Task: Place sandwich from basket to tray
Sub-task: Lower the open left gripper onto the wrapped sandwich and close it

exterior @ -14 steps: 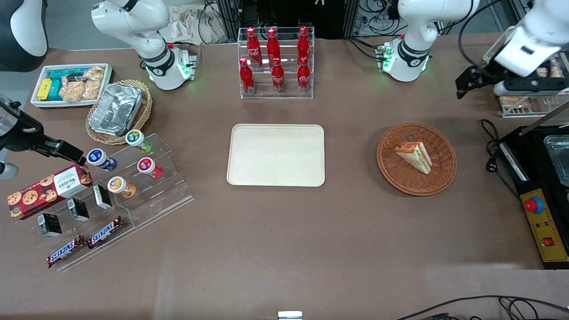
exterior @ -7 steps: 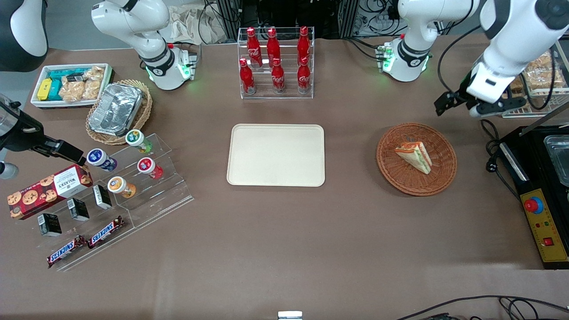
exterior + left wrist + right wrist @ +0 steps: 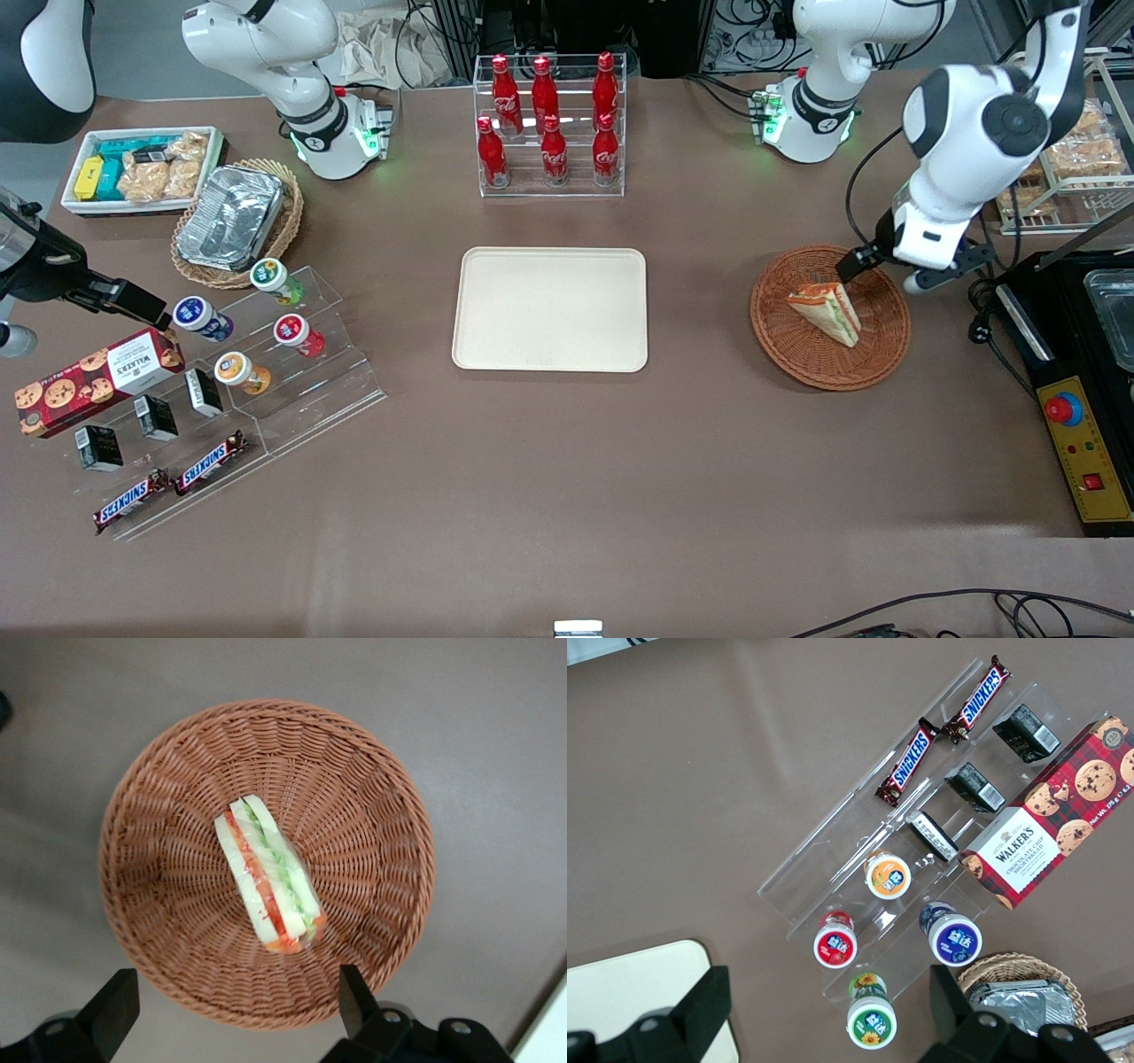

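My gripper grabs the sandwich by its flat bread sides facing each other around its loose filling (image 3: 258, 870) next.
The sandwich (image 3: 827, 310), a pale wedge with green and orange-red layers, lies in the reddish-brown wicker basket (image 3: 797, 350). My left gripper (image 3: 881, 275) hovers open and empty over the basket's rim, on the edge farther from the front camera than the sandwich. In the left wrist view the sandwich (image 3: 266, 873) lies in the middle of the basket (image 3: 372, 842), and the gripper (image 3: 235, 1001) has its two fingers spread wide, above the rim and not touching the sandwich. The cream tray (image 3: 549, 308) sits bare at the table's middle, beside the basket toward the parked arm's end.
A clear rack of red bottles (image 3: 549, 124) stands farther from the camera than the tray. A black machine (image 3: 1081, 381) and a wire rack of pastries (image 3: 1072, 168) stand at the working arm's end. A clear snack stand (image 3: 221, 372), a foil-filled tan basket (image 3: 237, 221) and a white bin (image 3: 142, 168) are at the parked arm's end.
My left gripper has come down from beside the pastry rack and moved nearer the front camera, until it is over the basket's rim. The sandwich and the tray have not moved.
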